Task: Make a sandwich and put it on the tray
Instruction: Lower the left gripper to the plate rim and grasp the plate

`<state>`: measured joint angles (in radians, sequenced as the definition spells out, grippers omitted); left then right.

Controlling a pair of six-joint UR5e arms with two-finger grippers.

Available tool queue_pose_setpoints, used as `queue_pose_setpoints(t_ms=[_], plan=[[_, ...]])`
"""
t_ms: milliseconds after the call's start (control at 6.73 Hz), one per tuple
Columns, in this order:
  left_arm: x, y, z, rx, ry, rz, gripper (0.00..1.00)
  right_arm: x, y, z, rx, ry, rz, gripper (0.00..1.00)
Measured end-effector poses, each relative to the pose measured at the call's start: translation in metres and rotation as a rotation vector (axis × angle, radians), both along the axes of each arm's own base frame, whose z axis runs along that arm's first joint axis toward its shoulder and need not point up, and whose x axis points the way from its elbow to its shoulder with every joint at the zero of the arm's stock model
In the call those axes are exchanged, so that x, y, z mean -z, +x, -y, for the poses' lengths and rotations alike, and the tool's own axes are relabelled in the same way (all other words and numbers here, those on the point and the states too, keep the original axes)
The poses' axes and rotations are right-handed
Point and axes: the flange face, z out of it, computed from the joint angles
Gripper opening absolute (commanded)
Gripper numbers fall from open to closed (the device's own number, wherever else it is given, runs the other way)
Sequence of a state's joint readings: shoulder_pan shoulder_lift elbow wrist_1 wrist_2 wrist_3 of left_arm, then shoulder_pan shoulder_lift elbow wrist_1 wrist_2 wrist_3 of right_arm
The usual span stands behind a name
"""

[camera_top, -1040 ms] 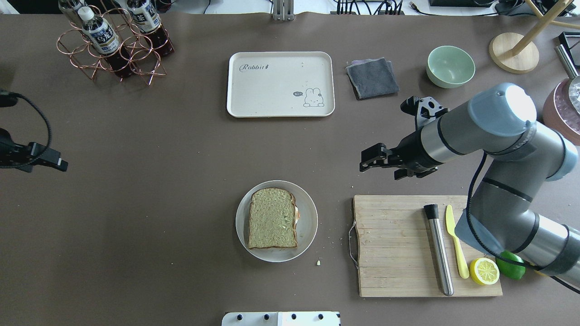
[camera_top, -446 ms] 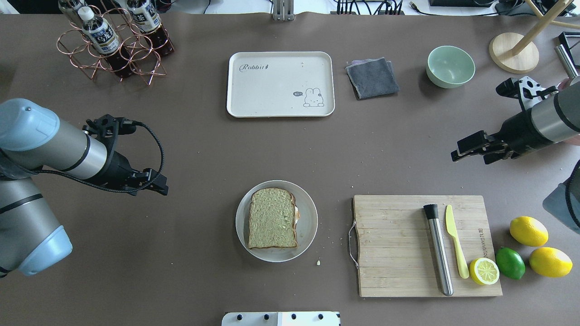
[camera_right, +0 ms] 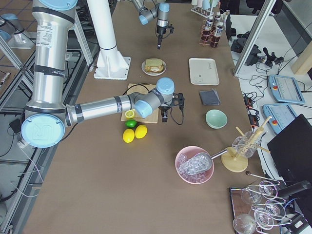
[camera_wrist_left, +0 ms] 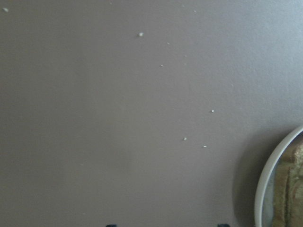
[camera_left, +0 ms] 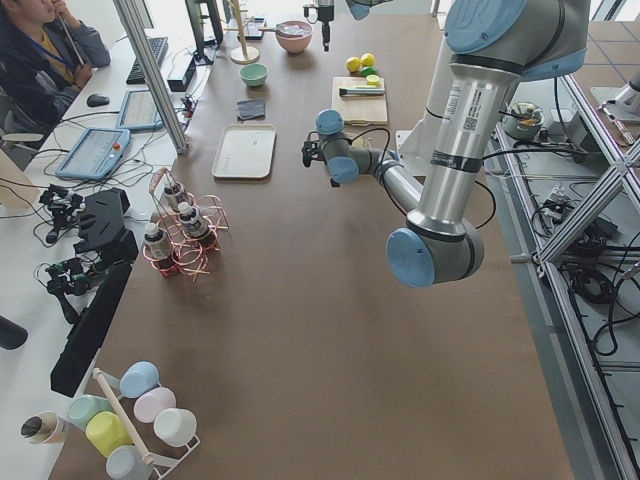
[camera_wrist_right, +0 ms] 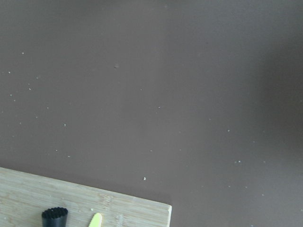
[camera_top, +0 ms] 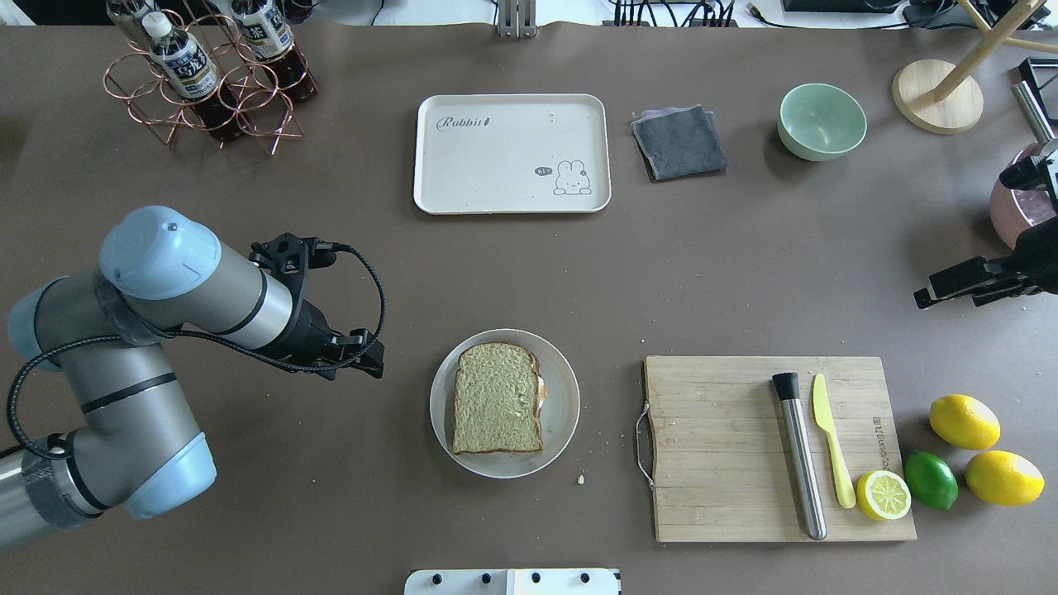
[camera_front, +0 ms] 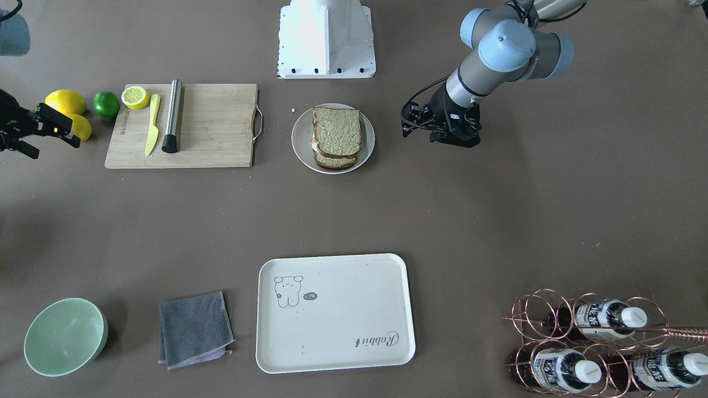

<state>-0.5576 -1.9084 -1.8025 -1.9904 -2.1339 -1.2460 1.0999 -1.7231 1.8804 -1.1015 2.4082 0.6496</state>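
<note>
My left gripper grabs the white plate by its rim next, to get the sandwich onto the tray.
The sandwich, two bread slices with a bit of white egg showing at its right edge, lies on a round white plate at the table's front middle. It also shows in the front view. The cream tray with the "Rabbit" script lies bare at the far middle. My left gripper is open and empty, just left of the plate. The plate's rim shows at the left wrist view's right edge. My right gripper is open and empty at the table's right edge.
A wooden cutting board right of the plate holds a steel muddler, a yellow knife and a lemon half. Lemons and a lime lie beside it. A grey cloth, green bowl and bottle rack stand along the far side.
My left arm has swung in from the left edge to just beside the plate. My right arm has pulled back to the table's right edge. The sandwich has not moved.
</note>
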Motion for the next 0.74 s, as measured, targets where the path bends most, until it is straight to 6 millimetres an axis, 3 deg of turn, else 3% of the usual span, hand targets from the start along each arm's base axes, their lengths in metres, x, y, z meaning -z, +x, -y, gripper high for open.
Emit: queue_pose_setpoints(t_ms=[297, 594, 743], plan=[[0.027, 0.047, -0.023, 0.009, 0.006, 0.021, 0.60, -0.018, 0.022, -0.009, 0.003, 0.011, -0.012, 1.00], [0.034, 0.074, -0.038, 0.017, -0.001, 0.037, 0.51, -0.023, 0.026, -0.011, 0.002, 0.007, -0.015, 1.00], [0.033, 0.081, -0.042, 0.027, 0.006, 0.046, 0.41, -0.024, 0.027, -0.012, 0.002, 0.005, -0.016, 1.00]])
